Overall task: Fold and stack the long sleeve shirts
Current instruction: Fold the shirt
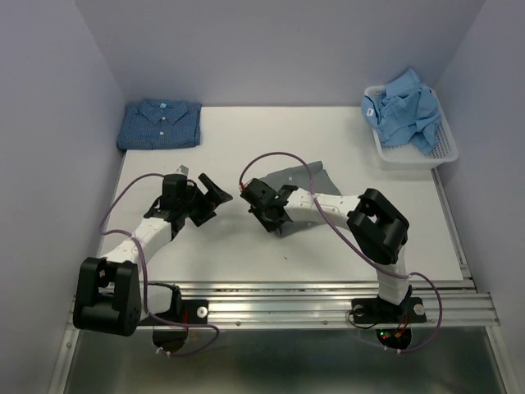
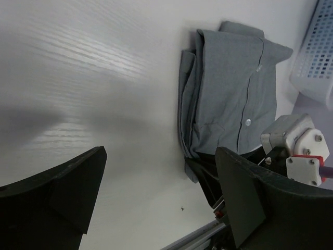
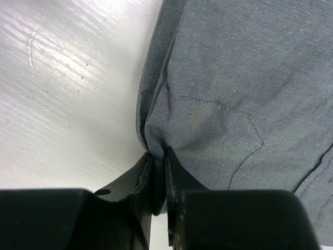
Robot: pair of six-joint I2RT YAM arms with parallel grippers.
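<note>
The left gripper picks up the grey shirt by the folded edge facing that gripper next, layers pinched together, to carry the grey shirt (image 1: 305,182) for folding and stacking.
The grey shirt (image 1: 305,182) lies folded on the white table near the middle. It also shows in the left wrist view (image 2: 234,88) and the right wrist view (image 3: 239,88). My right gripper (image 1: 267,215) is shut on the near-left edge of the grey shirt, with cloth pinched between the fingers (image 3: 179,179). My left gripper (image 1: 215,193) is open and empty, just left of the grey shirt, its fingers (image 2: 244,198) spread wide over bare table. The dark blue dotted shirt (image 1: 161,124) lies folded at the back left. The light blue shirt (image 1: 406,108) lies crumpled in the basket.
A white mesh basket (image 1: 426,156) stands at the back right corner and also shows in the left wrist view (image 2: 317,57). Pale walls enclose the table on three sides. A metal rail (image 1: 328,297) runs along the near edge.
</note>
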